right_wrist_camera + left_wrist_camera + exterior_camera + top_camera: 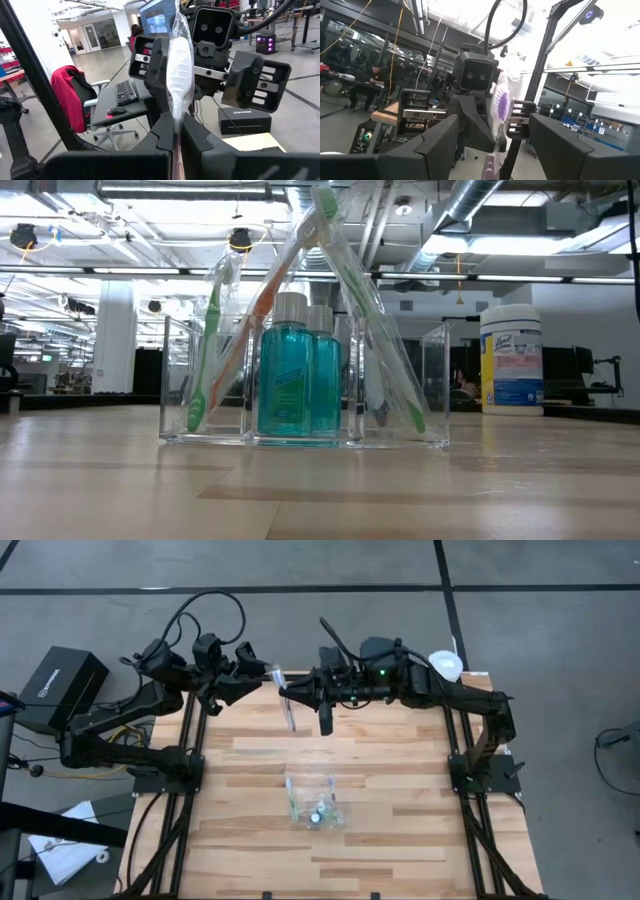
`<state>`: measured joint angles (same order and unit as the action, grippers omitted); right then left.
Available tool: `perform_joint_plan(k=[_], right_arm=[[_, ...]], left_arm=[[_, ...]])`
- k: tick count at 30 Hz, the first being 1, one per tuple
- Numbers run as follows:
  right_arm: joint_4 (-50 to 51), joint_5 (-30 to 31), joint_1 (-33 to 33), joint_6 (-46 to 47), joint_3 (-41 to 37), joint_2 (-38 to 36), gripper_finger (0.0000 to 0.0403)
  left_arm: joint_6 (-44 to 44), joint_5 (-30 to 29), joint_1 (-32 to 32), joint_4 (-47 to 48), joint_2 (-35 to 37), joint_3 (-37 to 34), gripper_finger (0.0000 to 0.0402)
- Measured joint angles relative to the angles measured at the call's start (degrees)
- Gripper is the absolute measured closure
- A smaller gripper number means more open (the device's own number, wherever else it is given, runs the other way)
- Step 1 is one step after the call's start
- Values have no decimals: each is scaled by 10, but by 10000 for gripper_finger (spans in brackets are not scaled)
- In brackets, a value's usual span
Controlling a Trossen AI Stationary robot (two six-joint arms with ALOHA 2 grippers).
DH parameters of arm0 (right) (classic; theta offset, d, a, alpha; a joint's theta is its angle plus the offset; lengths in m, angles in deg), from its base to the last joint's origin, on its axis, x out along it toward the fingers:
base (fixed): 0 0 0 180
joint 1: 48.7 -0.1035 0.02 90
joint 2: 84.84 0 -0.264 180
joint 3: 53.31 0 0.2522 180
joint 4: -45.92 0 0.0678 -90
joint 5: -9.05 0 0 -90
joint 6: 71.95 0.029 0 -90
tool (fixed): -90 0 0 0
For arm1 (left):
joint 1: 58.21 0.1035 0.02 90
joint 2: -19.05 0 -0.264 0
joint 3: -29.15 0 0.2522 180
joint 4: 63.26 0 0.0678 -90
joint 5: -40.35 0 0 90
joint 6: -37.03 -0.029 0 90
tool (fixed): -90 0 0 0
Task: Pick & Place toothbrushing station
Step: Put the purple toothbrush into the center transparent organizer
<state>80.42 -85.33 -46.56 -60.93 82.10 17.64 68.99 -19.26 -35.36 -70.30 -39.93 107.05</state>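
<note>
The left gripper grips the toothbrush by its head end (276,674) next, leaving its handle free to go into the clear plastic container (315,802).
A clear plastic container (315,802) stands at the table's middle. It also shows in the low view (305,380), holding several wrapped toothbrushes (215,350) that lean on its walls and two teal bottles (297,375) with white caps. My right gripper (298,692) is near the far edge, shut on a wrapped toothbrush (285,698) with a purple head (501,107). My left gripper (258,678) faces it, open (494,120). Its fingers (150,62) stand on either side of the toothbrush, apart from it. My right gripper (177,127) pinches the wrapped toothbrush between its two fingers, on the handle below the head (177,112). The fingers come level from the table's right and lie across it. The toothbrush is lifted clear of the table, its head end (179,60) sticking out past the fingers.
A large white tub (510,360) with a blue-yellow label stands at the table's far right corner (446,665). A black box (60,685) sits off the table's left. Bare wood (400,840) lies around the container.
</note>
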Motion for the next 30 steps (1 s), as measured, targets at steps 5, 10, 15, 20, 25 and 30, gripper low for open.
perform_joint_plan(k=[5,10,15,20,25,30], right_arm=[[0,-3,4,4,0,0,402],[3,-16,7,14,-1,18,402],[-3,-18,11,25,0,31,402],[-17,-17,18,23,-1,34,402],[-27,-17,25,21,0,30,402],[-33,-18,25,20,0,31,402]], left_arm=[[-23,0,-2,2,-11,0,164],[-47,4,-2,-1,-33,12,165],[-47,22,-2,-3,-58,42,165],[-47,37,-1,-2,-60,51,165],[-42,62,11,6,-60,51,165],[-41,70,30,27,-61,51,165]])
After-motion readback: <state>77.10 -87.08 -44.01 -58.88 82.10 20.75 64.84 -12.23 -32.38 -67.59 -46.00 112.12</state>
